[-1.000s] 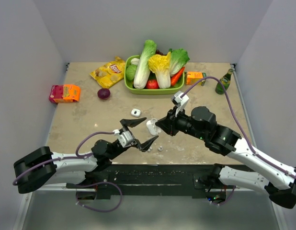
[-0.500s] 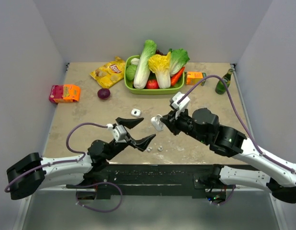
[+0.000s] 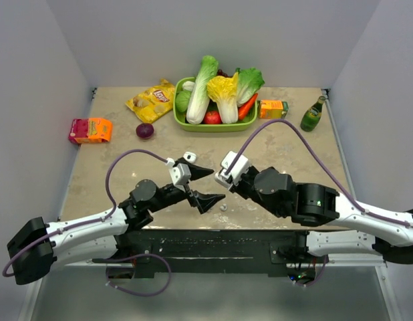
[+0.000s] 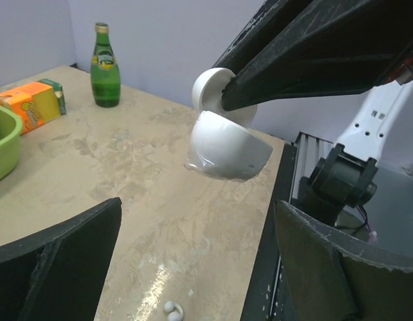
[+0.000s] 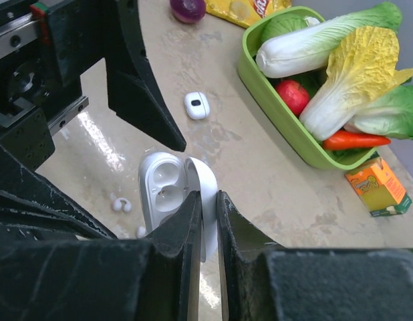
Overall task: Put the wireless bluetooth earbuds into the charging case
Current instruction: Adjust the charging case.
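Observation:
My left gripper is to grab the open charging case next by its base [image 3: 222, 179] [image 4: 228, 148], so the lid and sockets stay free for the earbuds to go in.
The white charging case [image 5: 163, 190] hangs open above the table, its two sockets bare. My right gripper [image 5: 208, 197] is shut on its lid. In the left wrist view the case [image 4: 226, 144] hangs from the right fingers [image 4: 313, 60] ahead of my left gripper [image 4: 193, 267]. That gripper [image 3: 201, 185] is open and holds nothing, its fingers [image 5: 143, 100] just left of the case. Tiny white earbuds [image 5: 121, 204] [image 5: 141, 232] lie on the table under the case. One earbud [image 4: 172, 309] lies between the left fingers, and one [image 3: 223, 207] shows by the near edge.
A second small white case [image 3: 189, 156] lies on the table behind the left gripper. A green basket [image 3: 182, 120] of vegetables stands at the back, with a juice box [image 3: 273, 108] and green bottle [image 3: 313, 115] to its right. A chips bag [image 3: 152, 100], an onion [image 3: 145, 130] and an orange-pink box [image 3: 90, 130] lie to the left.
My left gripper has moved away from the near edge and stays open. My right gripper has turned, still carrying the case.

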Motion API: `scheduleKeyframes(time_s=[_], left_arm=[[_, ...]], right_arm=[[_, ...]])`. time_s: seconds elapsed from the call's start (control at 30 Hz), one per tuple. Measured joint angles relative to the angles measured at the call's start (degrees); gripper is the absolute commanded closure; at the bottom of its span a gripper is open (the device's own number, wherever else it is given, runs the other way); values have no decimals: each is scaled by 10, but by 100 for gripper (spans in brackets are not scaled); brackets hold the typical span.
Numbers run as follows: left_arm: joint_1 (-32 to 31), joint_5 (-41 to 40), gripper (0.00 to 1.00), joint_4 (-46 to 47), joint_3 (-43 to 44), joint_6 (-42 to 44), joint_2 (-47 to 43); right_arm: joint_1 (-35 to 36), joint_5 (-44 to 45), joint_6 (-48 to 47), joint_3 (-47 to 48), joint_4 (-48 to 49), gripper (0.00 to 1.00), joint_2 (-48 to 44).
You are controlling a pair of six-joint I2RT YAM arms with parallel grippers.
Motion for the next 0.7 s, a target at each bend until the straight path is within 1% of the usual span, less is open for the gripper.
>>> scheduleKeyframes(time_s=[0.07, 0.13, 0.27, 0.4, 0.7], left_arm=[[13, 34, 1, -4, 0, -8, 7], [23, 61, 4, -4, 0, -12, 19], [37, 104, 9, 1, 0, -20, 34], [39, 133, 17, 19, 0, -19, 35], [40, 174, 20, 80, 0, -18, 40]], right_arm=[[18, 18, -11, 1, -5, 100, 7], [29, 26, -18, 1, -8, 100, 15], [37, 27, -27, 1, -11, 100, 23], [39, 22, -29, 1, -10, 100, 23], [39, 3, -26, 0, -8, 100, 24]])
